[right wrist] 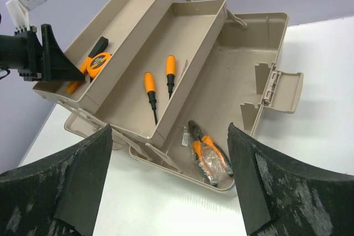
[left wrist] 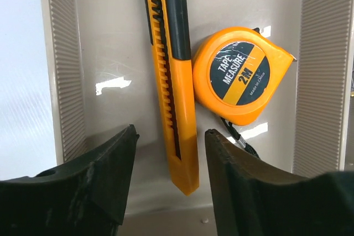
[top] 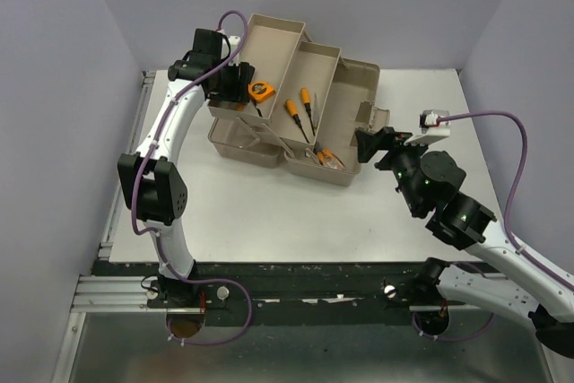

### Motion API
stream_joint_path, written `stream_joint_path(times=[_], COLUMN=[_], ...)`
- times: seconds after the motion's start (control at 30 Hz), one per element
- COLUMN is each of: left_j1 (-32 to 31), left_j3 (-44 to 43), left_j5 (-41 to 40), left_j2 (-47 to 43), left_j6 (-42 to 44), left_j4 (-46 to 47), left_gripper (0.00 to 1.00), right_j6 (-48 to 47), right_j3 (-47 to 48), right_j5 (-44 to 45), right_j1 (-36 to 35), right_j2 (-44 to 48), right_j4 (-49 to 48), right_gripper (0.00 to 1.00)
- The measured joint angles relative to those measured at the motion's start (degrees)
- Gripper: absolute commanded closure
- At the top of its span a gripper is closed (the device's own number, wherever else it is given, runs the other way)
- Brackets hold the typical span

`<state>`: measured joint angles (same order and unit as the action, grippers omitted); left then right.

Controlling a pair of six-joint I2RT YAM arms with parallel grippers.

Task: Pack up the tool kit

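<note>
My left gripper should next grab the upper tray's long side beside the utility knife to fold the tool kit (top: 357, 85) shut.
The beige tool kit (top: 357, 85) stands open at the back of the table, its two trays fanned out to the left. My left gripper (left wrist: 171, 131) hangs open over the upper tray. An orange-and-black utility knife (left wrist: 177, 98) lies on the tray floor between its fingers, with a gap on each side. The orange tape measure (left wrist: 239, 75) rests beside the knife. Two screwdrivers (right wrist: 149, 87) (right wrist: 170, 70) lie in the middle tray. Wrapped pliers (right wrist: 207, 156) sit in the box's bottom. My right gripper (right wrist: 168, 131) is open and empty, just right of the box.
The white table (top: 269, 213) extends in front of the box. Purple walls enclose the back and sides. A metal rail (top: 130, 159) runs along the table's left edge. The box's latch flap (right wrist: 282, 89) hangs open toward my right gripper.
</note>
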<state>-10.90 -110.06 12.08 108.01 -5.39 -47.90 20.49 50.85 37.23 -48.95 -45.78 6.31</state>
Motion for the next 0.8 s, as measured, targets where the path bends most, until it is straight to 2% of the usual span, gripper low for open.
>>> stream_joint_path(times=[0.23, 0.4, 0.47, 0.53, 0.6, 0.8], left_j1=[0.0, 0.02, 0.24, 0.61, 1.7, 3.72], left_j3=[1.46, 7.93, 10.82, 12.31, 12.57, 14.4], left_j5=[0.57, 1.84, 2.12, 2.32, 2.21, -2.4], left_j2=[-2.27, -11.1, -15.72, -18.67, -20.39, -17.97], left_j6=[-0.02, -0.24, -0.26, -0.31, -0.26, 1.6], left_j4=[1.29, 7.08, 10.4, 12.72, 14.32, 14.88], left_gripper=[0.2, 0.08, 0.06, 0.07, 0.13, 0.28], right_j6=[0.52, 0.55, 0.63, 0.76, 1.01, 1.55], right_j3=[-0.57, -1.38, -1.49, -1.55, -1.64, -1.86], right_j5=[0.59, 1.31, 1.51, 1.6, 1.68, 1.75], right_j1=[0.0, 0.0, 0.0, 0.0, 0.0, 0.0], right_j2=[1.4, 3.06, 3.21, 3.21, 3.21, 3.13], right_j4=[1.03, 1.42, 1.77, 2.27, 2.8, 3.65], right_gripper=[0.1, 0.1, 0.1, 0.1, 0.1, 0.1])
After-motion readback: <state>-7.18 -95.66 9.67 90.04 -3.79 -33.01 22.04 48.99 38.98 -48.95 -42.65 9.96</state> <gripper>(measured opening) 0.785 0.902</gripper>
